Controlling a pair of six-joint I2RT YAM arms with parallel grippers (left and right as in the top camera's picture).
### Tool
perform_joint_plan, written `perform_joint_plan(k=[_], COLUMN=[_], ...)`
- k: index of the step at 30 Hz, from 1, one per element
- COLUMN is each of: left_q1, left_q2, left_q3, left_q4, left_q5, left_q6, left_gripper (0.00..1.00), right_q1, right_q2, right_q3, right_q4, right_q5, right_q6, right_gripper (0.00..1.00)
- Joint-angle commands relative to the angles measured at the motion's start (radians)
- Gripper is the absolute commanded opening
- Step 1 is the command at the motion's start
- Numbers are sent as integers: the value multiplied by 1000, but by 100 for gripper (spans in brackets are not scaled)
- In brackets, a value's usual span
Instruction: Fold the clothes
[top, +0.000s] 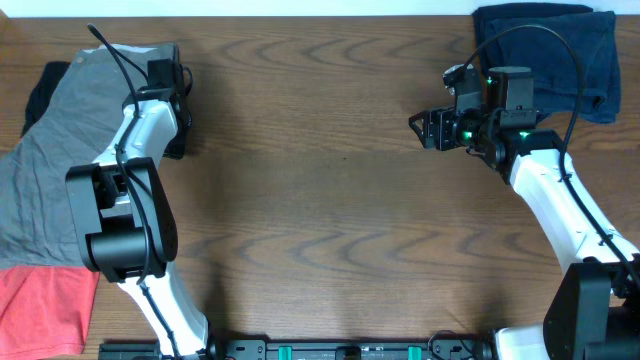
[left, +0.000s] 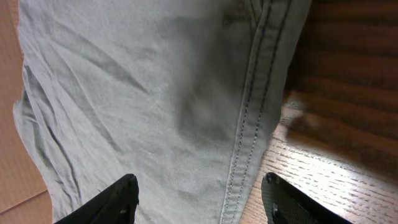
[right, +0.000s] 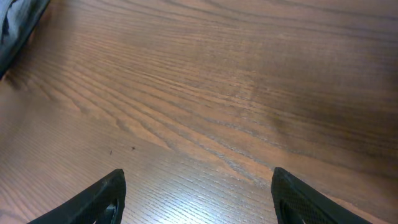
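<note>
My left gripper's open fingers are still above the flat, undented cloth, so it is too early to close. Lowering comes first, then closing on the shorts' hem (left: 237, 177).
Wrinkled grey shorts (top: 55, 160) lie at the table's left side; the left wrist view shows their fabric and a stitched hem (left: 249, 124). My left gripper (top: 165, 75) is open right over the shorts' right edge, its fingers (left: 199, 199) straddling the hem. A red garment (top: 40, 310) lies at the front left. A black garment (top: 45, 85) peeks out behind the shorts. A navy garment (top: 545, 55) lies at the back right. My right gripper (top: 420, 128) is open and empty above bare wood (right: 199, 93).
The wooden table (top: 330, 200) stretches between the two arms. A dark cloth edge (right: 15, 25) shows at the top left of the right wrist view. The arm bases stand at the front edge.
</note>
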Motion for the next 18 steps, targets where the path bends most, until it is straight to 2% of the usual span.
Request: perform_joint_plan(k=[1,7,13,18], left_q1=[1,1,1,1], left_q2=[25,63,67,68], left_q3=[-5,-5,-5,-5], left_q4=[7,21,35,43], left_q5=[13,13,12,13], left_q6=[-3,-2,-2,-6], left_gripper=[65,64,53,38], right_q1=[1,1,1,1], right_q2=[-2,-2,-2,-2], right_q3=[10,10,10,10], right_q4=[-1,-6,-6,-6], right_q5=[2,19,19,23], right_q6=[-1,-1,-1,-1], right_gripper=[72,72,72,72])
